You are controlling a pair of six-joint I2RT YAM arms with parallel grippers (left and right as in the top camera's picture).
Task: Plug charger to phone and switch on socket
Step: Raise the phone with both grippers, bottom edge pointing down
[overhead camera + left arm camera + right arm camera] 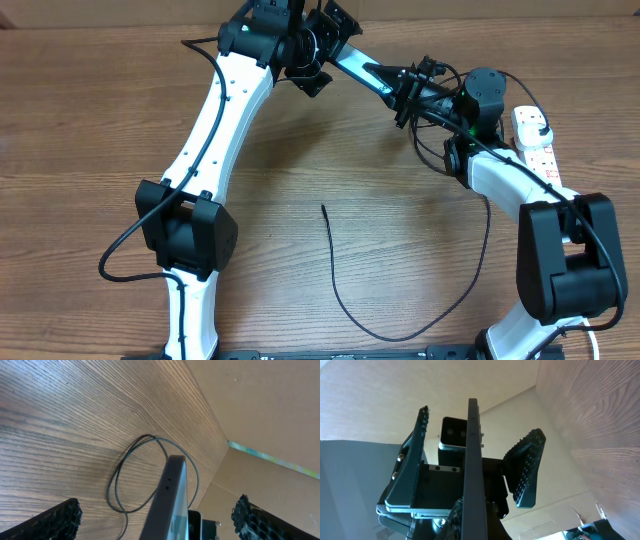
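My left gripper will next grab the phone [362, 70] by the end opposite my right gripper. The phone's other end will then be free for plugging in the charger.
The phone [362, 70] hangs above the back of the table, edge-on in both wrist views [170, 492] [472, 450]. My right gripper [405, 96] is shut on its near end [472, 525]. My left gripper [322, 55] stands open around the phone's other end [157, 510], one finger [420, 440] on each side and not touching it. The charger [335, 285] lies as a thin black cable on the table in front, its free tip [323, 207] near the middle. The socket [535, 140] is a white strip at the right edge.
Below the phone a black cable loop [150, 475] lies on the wood. A cardboard wall [260, 405] closes the back of the table. Both arm bases [185, 225] [565, 255] stand at the front edge, in from the corners.
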